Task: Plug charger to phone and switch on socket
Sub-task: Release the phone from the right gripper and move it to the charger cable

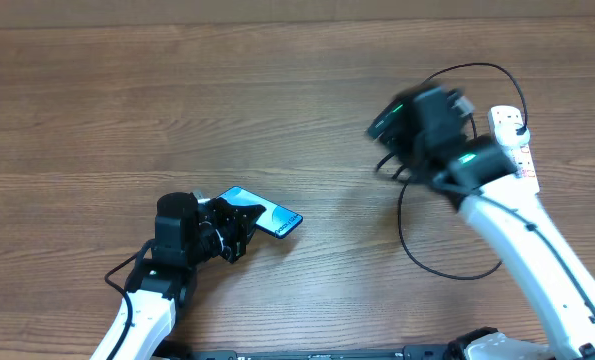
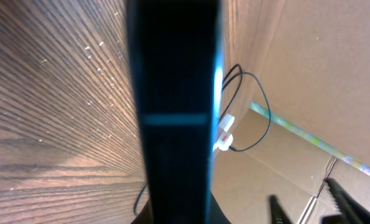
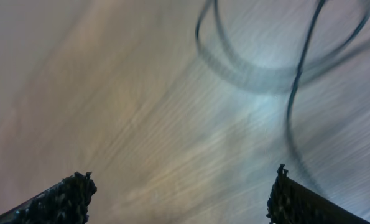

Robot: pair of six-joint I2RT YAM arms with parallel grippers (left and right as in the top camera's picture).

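Next, my right gripper grabs the charger's black cable (image 1: 405, 232) just behind its plug end, leaving the plug's tip to plug into the phone.
The phone (image 1: 273, 216), with a light blue screen, is held tilted off the table at the front left, and my left gripper (image 1: 235, 232) is shut on one of its long sides. In the left wrist view the phone (image 2: 172, 106) fills the middle as a dark edge-on slab. The charger's thin black cable (image 1: 405, 232) loops on the table at the right and arcs up to the white socket (image 1: 513, 138) at the right edge. My right gripper (image 1: 385, 124) is motion-blurred, left of the socket. In the right wrist view it (image 3: 181, 186) is open and empty, with the blurred cable (image 3: 289, 93) on the table ahead.
The left wrist view shows the socket (image 2: 223, 132) and cable loops (image 2: 259, 106) far off, with cardboard panels (image 2: 309, 74) beyond the table edge. A wide wooden tabletop (image 1: 177, 100) stretches across the back and middle.
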